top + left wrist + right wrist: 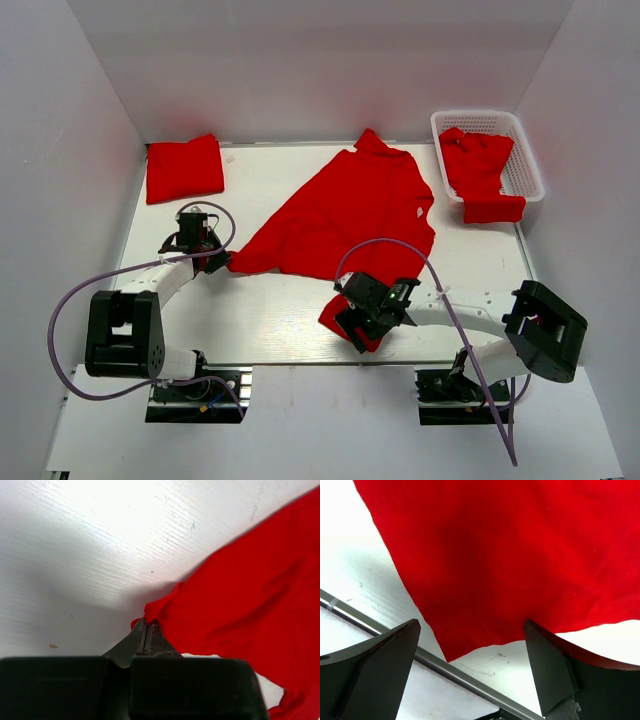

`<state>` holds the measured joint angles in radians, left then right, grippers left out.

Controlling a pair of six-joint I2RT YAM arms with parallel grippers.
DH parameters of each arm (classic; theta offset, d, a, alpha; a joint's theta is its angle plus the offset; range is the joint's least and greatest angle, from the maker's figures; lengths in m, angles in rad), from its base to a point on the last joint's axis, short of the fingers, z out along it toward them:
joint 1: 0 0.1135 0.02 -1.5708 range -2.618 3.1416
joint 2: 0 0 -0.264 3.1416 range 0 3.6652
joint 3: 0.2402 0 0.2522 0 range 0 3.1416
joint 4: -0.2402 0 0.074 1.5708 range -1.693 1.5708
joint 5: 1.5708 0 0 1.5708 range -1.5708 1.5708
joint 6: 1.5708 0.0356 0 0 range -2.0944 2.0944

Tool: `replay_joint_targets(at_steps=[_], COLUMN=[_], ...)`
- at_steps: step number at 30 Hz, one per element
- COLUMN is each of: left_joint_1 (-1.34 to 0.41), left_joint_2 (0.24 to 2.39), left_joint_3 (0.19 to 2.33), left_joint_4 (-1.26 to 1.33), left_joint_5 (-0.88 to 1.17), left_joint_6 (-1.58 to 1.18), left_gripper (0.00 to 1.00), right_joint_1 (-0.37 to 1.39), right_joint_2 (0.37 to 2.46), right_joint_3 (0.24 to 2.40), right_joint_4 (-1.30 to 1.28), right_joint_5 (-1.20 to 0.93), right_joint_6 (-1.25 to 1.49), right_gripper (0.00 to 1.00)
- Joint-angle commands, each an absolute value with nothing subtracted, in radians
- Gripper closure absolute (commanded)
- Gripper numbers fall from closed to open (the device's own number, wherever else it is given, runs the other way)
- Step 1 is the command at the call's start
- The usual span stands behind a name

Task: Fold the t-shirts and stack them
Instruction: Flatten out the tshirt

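Note:
The right gripper grabs the red t-shirt's near corner (370,345) (452,650) next, opposite my left gripper's corner, to spread the t-shirt flat for folding.
One red t-shirt (350,210) lies spread and skewed across the middle of the table. My left gripper (213,262) is shut on its left corner; the left wrist view shows the jaws (147,622) pinching the tip of the red cloth (250,590). My right gripper (362,322) stands open over the shirt's near corner at the table's front edge. In the right wrist view the cloth (510,545) lies between and beyond the spread fingers (471,624). A folded t-shirt (184,168) sits at the back left. Another t-shirt (478,175) hangs crumpled in the basket.
The white lattice basket (528,170) stands at the back right corner. A metal strip (460,675) marks the table's front edge right under my right gripper. White walls close in the table on three sides.

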<state>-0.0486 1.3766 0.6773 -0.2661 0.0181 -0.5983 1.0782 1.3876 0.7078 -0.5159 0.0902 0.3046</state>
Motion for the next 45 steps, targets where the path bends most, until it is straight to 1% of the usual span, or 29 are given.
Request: replay_joint_targets(at_steps=[1, 3, 4, 5, 6, 7, 8, 9, 10, 12, 14, 15, 17, 18, 21, 22, 23, 24, 25, 26, 27, 28, 30, 31, 32, 35, 38, 41, 45], left_joint_1=[-0.044, -0.044, -0.044, -0.035, -0.035, -0.035, -0.035, -0.035, -0.035, -0.035, -0.044, -0.044, -0.044, -0.044, -0.044, -0.044, -0.044, -0.044, -0.044, -0.044, -0.044, -0.044, -0.044, -0.044, -0.044, -0.044, -0.044, -0.044, -0.044], left_joint_2=[1.348, 1.338, 1.338, 1.327, 1.315, 1.315, 1.302, 1.289, 1.289, 1.264, 1.253, 1.253, 1.244, 1.233, 1.221, 1.212, 1.212, 1.212, 1.212, 1.212, 1.212, 1.203, 1.192, 1.183, 1.174, 1.15, 1.108, 1.069, 1.017], left_joint_3=[0.67, 0.67, 0.67, 0.67, 0.67, 0.67, 0.67, 0.67, 0.67, 0.67, 0.679, 0.68, 0.716, 0.732, 0.832, 0.859, 0.883, 0.935, 0.96, 1.012, 1.038, 1.063, 1.121, 1.137, 1.15, 1.224, 1.296, 1.34, 1.44], left_joint_4=[-0.241, -0.253, -0.262, -0.262, -0.262, -0.262, -0.262, -0.262, -0.262, -0.262, -0.262, -0.262, -0.253, -0.253, -0.262, -0.262, -0.271, -0.285, -0.285, -0.313, -0.328, -0.339, -0.35, -0.335, -0.334, -0.334, -0.345, -0.345, -0.365], left_joint_5=[-0.006, -0.018, -0.031, -0.031, -0.04, -0.04, -0.04, -0.04, -0.04, -0.04, -0.04, -0.026, -0.003, 0.008, 0.008, 0.008, 0.008, -0.011, -0.021, -0.046, -0.063, -0.074, -0.083, -0.083, -0.069, -0.069, -0.069, 0.006, 0.064], left_joint_6=[-0.591, -0.591, -0.591, -0.591, -0.591, -0.591, -0.591, -0.591, -0.591, -0.581, -0.571, -0.571, -0.557, -0.557, -0.532, -0.532, -0.514, -0.505, -0.491, -0.491, -0.491, -0.491, -0.491, -0.476, -0.476, -0.466, -0.454, -0.431, -0.411], left_gripper=[1.0, 1.0, 1.0, 1.0, 1.0, 1.0, 1.0, 1.0, 1.0, 1.0, 1.0, 1.0, 1.0, 1.0, 1.0, 1.0, 1.0, 1.0, 1.0, 1.0, 1.0, 1.0, 1.0, 1.0, 1.0, 1.0, 1.0, 1.0, 1.0], right_joint_1=[1.091, 1.097, 1.1, 1.11, 1.097, 1.097, 1.094, 1.091, 1.091, 1.086, 1.082, 1.074, 1.054, 1.033, 0.947, 0.872, 0.845, 0.819, 0.792, 0.705, 0.683, 0.648, 0.603, 0.597, 0.585, 0.554, 0.532, 0.528, 0.531], right_joint_2=[1.416, 1.44, 1.45, 1.472, 1.482, 1.489, 1.476, 1.486, 1.48, 1.456, 1.404, 1.39, 1.341, 1.318, 1.266, 1.255, 1.246, 1.243, 1.247, 1.268, 1.273, 1.276, 1.302, 1.31, 1.322, 1.303, 1.247, 1.182, 1.1], right_joint_3=[0.67, 0.664, 0.663, 0.669, 0.682, 0.683, 0.686, 0.692, 0.693, 0.701, 0.716, 0.753, 0.799, 0.811, 0.865, 0.894, 0.905, 0.92, 0.986, 1.02, 1.085, 1.115, 1.217, 1.244, 1.329, 1.429, 1.454, 1.491, 1.557], right_joint_4=[-0.425, -0.419, -0.419, -0.434, -0.472, -0.472, -0.486, -0.5, -0.514, -0.514, -0.483, -0.474, -0.451, -0.416, -0.279, -0.247, -0.179, -0.164, -0.137, -0.127, -0.126, -0.1, -0.069, -0.071, -0.072, -0.104, -0.104, -0.103, -0.124], right_joint_5=[0.124, 0.143, 0.153, 0.184, 0.255, 0.256, 0.284, 0.316, 0.334, 0.427, 0.477, 0.571, 0.676, 0.73, 0.784, 0.796, 0.796, 0.796, 0.79, 0.785, 0.767, 0.693, 0.622, 0.617, 0.627, 0.624, 0.606, 0.603, 0.493], right_joint_6=[0.336, 0.365, 0.371, 0.377, 0.424, 0.44, 0.462, 0.475, 0.526, 0.545, 0.545, 0.54, 0.519, 0.477, 0.343, 0.31, 0.243, 0.22, 0.192, 0.196, 0.187, 0.173, 0.105, 0.077, 0.063, 0.011, -0.051, -0.109, -0.149], right_gripper=[0.1, 0.16, 0.2, 0.38, 0.62, 0.62, 0.8, 0.87, 1.0, 1.0, 1.0, 1.0, 1.0, 1.0, 1.0, 1.0, 1.0, 1.0, 1.0, 1.0, 1.0, 1.0, 1.0, 1.0, 1.0, 1.0, 1.0, 1.0, 1.0])
